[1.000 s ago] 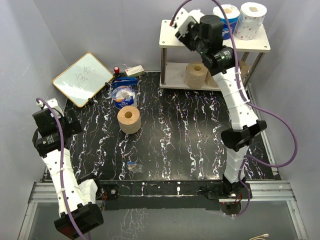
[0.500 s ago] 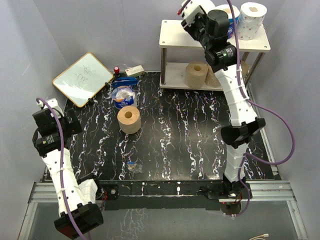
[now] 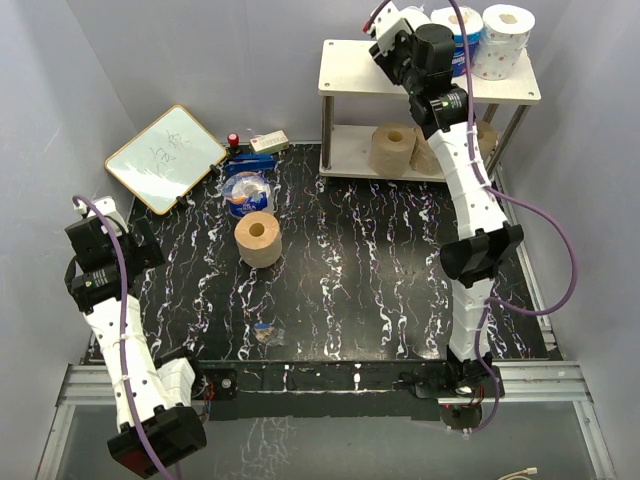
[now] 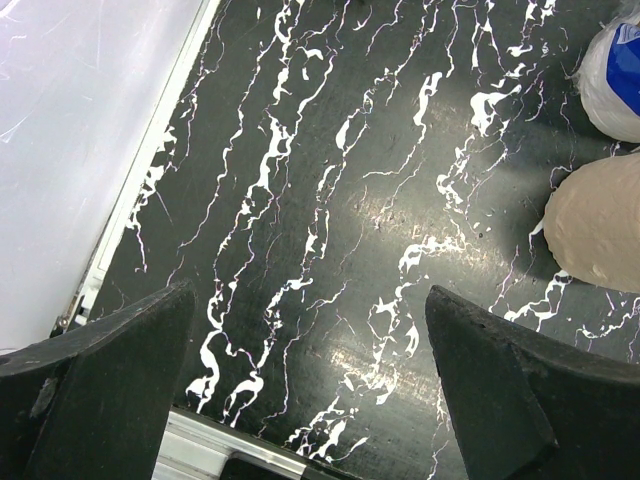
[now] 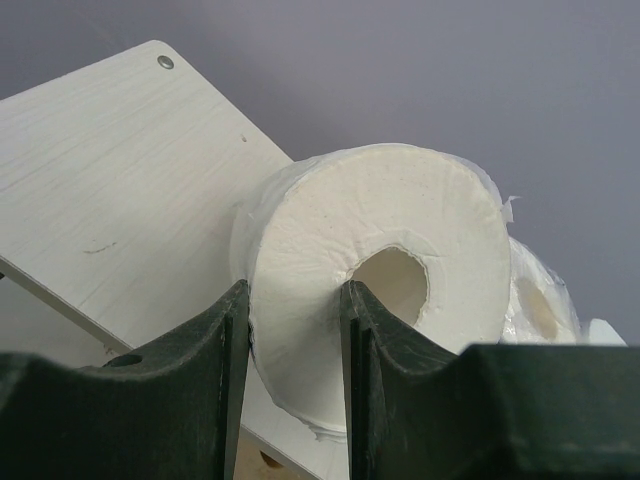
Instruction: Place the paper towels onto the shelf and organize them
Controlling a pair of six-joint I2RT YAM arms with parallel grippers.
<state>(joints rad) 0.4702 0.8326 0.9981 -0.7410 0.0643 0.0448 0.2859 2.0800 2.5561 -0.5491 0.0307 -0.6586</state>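
The robot's right gripper should open now, because the plain white roll is over the flat top board, beside the blue-wrapped roll, and would stay there.
My right gripper [image 3: 397,27] is shut on the plain white roll [image 5: 330,240], one finger outside its wall and one at the core. It holds the roll at the top board of the shelf [image 3: 345,72], whose board also shows in the right wrist view [image 5: 120,170]. The blue-wrapped roll [image 3: 458,28] and the dotted roll [image 3: 503,40] stand on the top board to the right. Tan rolls [image 3: 392,148] stand on the lower board. One tan roll [image 3: 259,239] stands on the table and shows in the left wrist view [image 4: 600,225]. My left gripper [image 4: 310,400] is open and empty above the table's left edge.
A framed whiteboard [image 3: 165,157] leans at the back left. A blue-and-white plastic bag [image 3: 246,192] lies behind the table's tan roll, with a red item [image 3: 233,141] and a white box [image 3: 268,142] further back. A small wrapper [image 3: 266,330] lies near the front.
My right gripper has moved back and to the right with the white roll, over the top board toward the blue roll. The left arm has not moved.
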